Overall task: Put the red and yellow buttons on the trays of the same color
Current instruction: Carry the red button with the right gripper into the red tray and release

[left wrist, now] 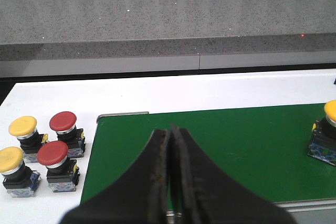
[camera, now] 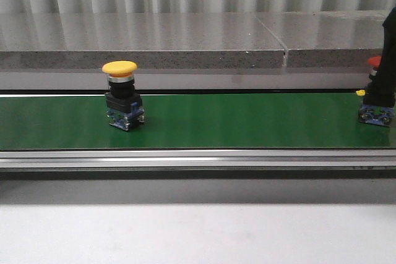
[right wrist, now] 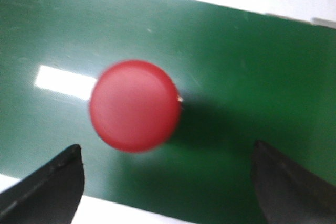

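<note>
The red cap (camera: 375, 61) lies ahead of the open fingers, so closing now would miss. My right gripper first moves ahead, then closes on it.
A yellow button (camera: 119, 100) stands upright on the green belt (camera: 247, 122), left of centre. It also shows at the edge of the left wrist view as the yellow button (left wrist: 329, 129). A red button (camera: 375, 62) stands at the belt's far right, partly hidden by my right arm. Seen from straight above, the red button (right wrist: 135, 105) lies just ahead of my right gripper (right wrist: 168, 182), which is open with its fingers wide apart and touching nothing. My left gripper (left wrist: 170, 129) is shut and empty over the belt's left end. The trays are out of view.
Two yellow buttons (left wrist: 23, 126) (left wrist: 10, 159) and two red buttons (left wrist: 63, 122) (left wrist: 52, 153) stand grouped on the white table (left wrist: 58, 98) left of the belt. A grey stone ledge (camera: 154, 41) runs behind the belt. A metal rail (camera: 185, 157) edges its front.
</note>
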Tool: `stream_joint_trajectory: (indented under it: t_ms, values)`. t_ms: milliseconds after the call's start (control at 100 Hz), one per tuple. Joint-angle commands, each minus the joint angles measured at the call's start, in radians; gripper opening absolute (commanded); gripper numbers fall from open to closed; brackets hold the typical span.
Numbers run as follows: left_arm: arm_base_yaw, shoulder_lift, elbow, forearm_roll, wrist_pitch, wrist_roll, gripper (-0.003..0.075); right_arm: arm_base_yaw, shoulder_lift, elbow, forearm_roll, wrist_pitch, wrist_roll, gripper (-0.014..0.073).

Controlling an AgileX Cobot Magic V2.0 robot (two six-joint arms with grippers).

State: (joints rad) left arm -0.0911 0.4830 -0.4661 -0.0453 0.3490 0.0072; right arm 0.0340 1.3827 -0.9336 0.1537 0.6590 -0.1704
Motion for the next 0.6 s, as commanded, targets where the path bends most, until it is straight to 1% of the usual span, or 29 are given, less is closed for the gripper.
stream_joint_trajectory:
  t_ms: [0, 190, 240, 310, 370, 380, 400, 410, 450, 520, 590]
  values:
    - [0.001, 0.003, -0.029, -0.008, -0.072, -0.007, -0.0020, 0.002, 0.000, -0.051, 0.009, -0.054, -0.016, 0.0633]
    - [0.001, 0.003, -0.029, -0.008, -0.072, -0.007, -0.0020, 0.002, 0.057, -0.090, 0.007, -0.073, -0.020, 0.0632]
    - [0.001, 0.003, -0.029, -0.008, -0.072, -0.007, -0.0020, 0.002, 0.070, -0.098, 0.006, -0.072, -0.020, 0.0611]
    - [0.001, 0.003, -0.029, -0.008, -0.072, -0.007, -0.0020, 0.002, 0.086, -0.102, 0.004, -0.068, -0.020, 0.0511]
    - [0.001, 0.003, -0.029, -0.008, -0.072, -0.007, -0.0020, 0.001, 0.091, -0.102, 0.004, -0.065, -0.020, 0.0365]
    - [0.001, 0.003, -0.029, -0.008, -0.072, -0.007, -0.0020, 0.001, 0.091, -0.102, 0.004, -0.064, -0.020, 0.0329]
    - [0.001, 0.003, -0.029, -0.008, -0.072, -0.007, -0.0020, 0.001, 0.091, -0.102, 0.004, -0.061, -0.020, 0.0295]
    - [0.001, 0.003, -0.029, -0.008, -0.072, -0.007, -0.0020, 0.001, 0.091, -0.102, 0.004, -0.059, -0.020, 0.0261]
    - [0.001, 0.003, -0.029, -0.008, -0.072, -0.007, -0.0020, 0.001, 0.091, -0.106, 0.004, -0.052, -0.020, 0.0171]
    - [0.001, 0.003, -0.029, -0.008, -0.072, -0.007, -0.0020, 0.001, 0.091, -0.129, 0.004, -0.017, -0.020, 0.0072]
    - [0.001, 0.003, -0.029, -0.008, -0.072, -0.007, -0.0020, -0.003, 0.091, -0.166, 0.003, 0.019, -0.020, 0.0039]
